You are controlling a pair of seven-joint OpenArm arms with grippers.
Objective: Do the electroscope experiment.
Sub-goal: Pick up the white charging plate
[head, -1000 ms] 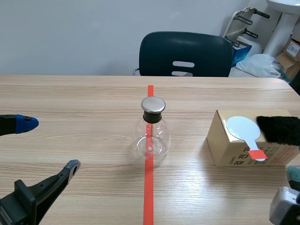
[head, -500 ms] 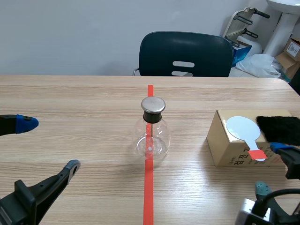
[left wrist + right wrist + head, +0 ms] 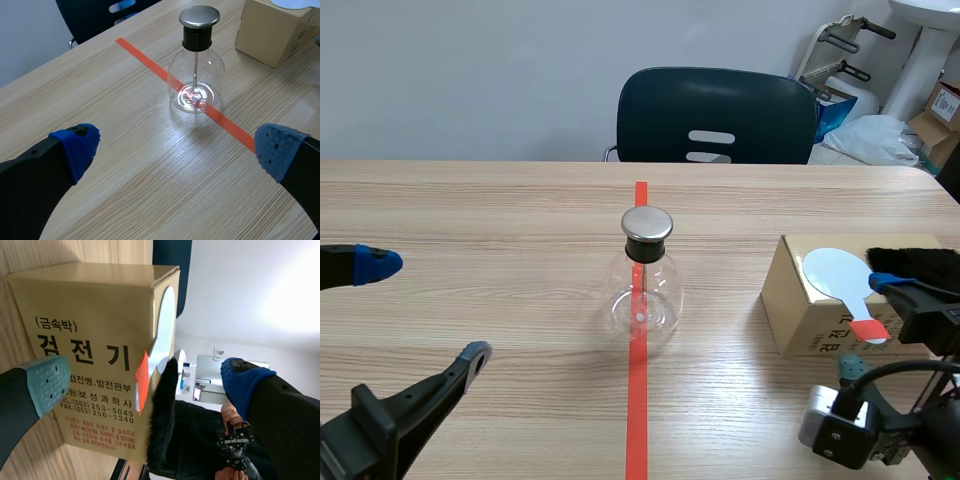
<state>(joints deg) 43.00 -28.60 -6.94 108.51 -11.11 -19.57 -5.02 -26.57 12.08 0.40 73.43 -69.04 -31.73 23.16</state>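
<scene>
My right gripper grips the paddle by its red handle (image 3: pixel 869 330) next, leaving the paddle's white round plate (image 3: pixel 836 272) free for the electroscope experiment.
The electroscope, a round glass flask (image 3: pixel 642 285) with a metal cap and a rod inside, stands mid-table on the red tape line. At the right is a cardboard box (image 3: pixel 815 315). On its top lie a white round paddle (image 3: pixel 832 273) with a red handle and a black fur cloth (image 3: pixel 917 262). My right gripper (image 3: pixel 872 328) is open, turned on its side just in front of the box. In the right wrist view the paddle (image 3: pixel 165 325), its red handle and the fur (image 3: pixel 162 415) lie ahead, between the fingers' lines. My left gripper (image 3: pixel 425 308) is open at the left; the flask (image 3: pixel 196 75) is ahead of it.
A dark chair (image 3: pixel 715 115) stands at the table's far edge. Bags and boxes (image 3: pixel 880 135) are piled beyond the far right corner. The tape line (image 3: pixel 638 400) runs down the table's middle. Bare wood lies between the flask and each gripper.
The right arm came up from the bottom right corner and moved toward the box, its open fingers now level with the box's front. The left arm, flask and box stayed put.
</scene>
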